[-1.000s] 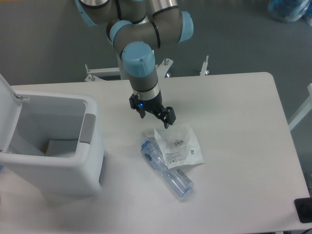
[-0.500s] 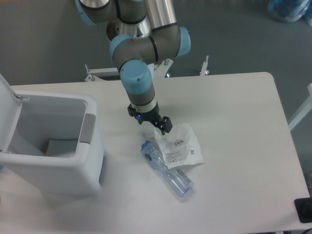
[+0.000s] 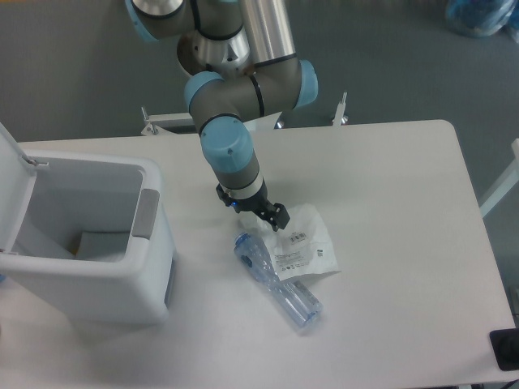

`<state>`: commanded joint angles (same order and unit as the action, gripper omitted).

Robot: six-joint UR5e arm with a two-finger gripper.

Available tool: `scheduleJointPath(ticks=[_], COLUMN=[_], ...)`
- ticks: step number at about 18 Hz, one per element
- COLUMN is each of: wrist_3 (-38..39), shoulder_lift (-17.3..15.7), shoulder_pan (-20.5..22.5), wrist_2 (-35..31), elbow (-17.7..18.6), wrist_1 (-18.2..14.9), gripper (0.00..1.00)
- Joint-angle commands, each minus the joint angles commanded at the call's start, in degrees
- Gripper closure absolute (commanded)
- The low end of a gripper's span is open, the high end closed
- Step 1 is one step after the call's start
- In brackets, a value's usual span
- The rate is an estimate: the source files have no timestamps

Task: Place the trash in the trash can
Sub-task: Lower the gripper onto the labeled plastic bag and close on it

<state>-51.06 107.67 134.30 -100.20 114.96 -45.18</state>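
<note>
I need to get the trash into the trash can [image 3: 81, 235], so my gripper needs to grab the clear plastic bag by its top edge [image 3: 257, 221] next.
A clear plastic bottle [image 3: 277, 280] lies on the white table, running from upper left to lower right. A crumpled clear plastic bag [image 3: 304, 245] with a printed label lies partly over it. My gripper [image 3: 261, 217] points down right at the bag's upper left corner, low over the table, with its black fingers spread on either side of the bag's edge. Nothing is held. The trash can [image 3: 81, 235], a boxy white bin with a grey latch panel, stands at the left with its lid swung open.
Something pale lies at the bottom of the bin. The table's front edge runs close below the bottle. A black object [image 3: 506, 348] sits at the table's lower right corner. A metal frame [image 3: 243, 120] stands behind the table.
The arm has come down and slightly forward, bringing the gripper from above the table to the upper left corner of the bag. Bottle and bag have not moved.
</note>
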Motion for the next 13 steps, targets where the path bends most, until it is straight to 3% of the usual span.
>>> scheduleJointPath(ticks=[3,5,11,13], wrist_3=[0.1,0.1,0.1,-0.1], shoulder_lift=[0.0,0.0,-0.1,-0.2], shoulder_pan=[0.0,0.0,0.0,0.1], wrist_2=[0.0,0.0,0.1,0.2], elbow=[-0.2,-0.3,-0.6,-1.2], wrist_1=[0.0,0.1,0.0,0.0], gripper=[0.14,0.29,0.96,1.0])
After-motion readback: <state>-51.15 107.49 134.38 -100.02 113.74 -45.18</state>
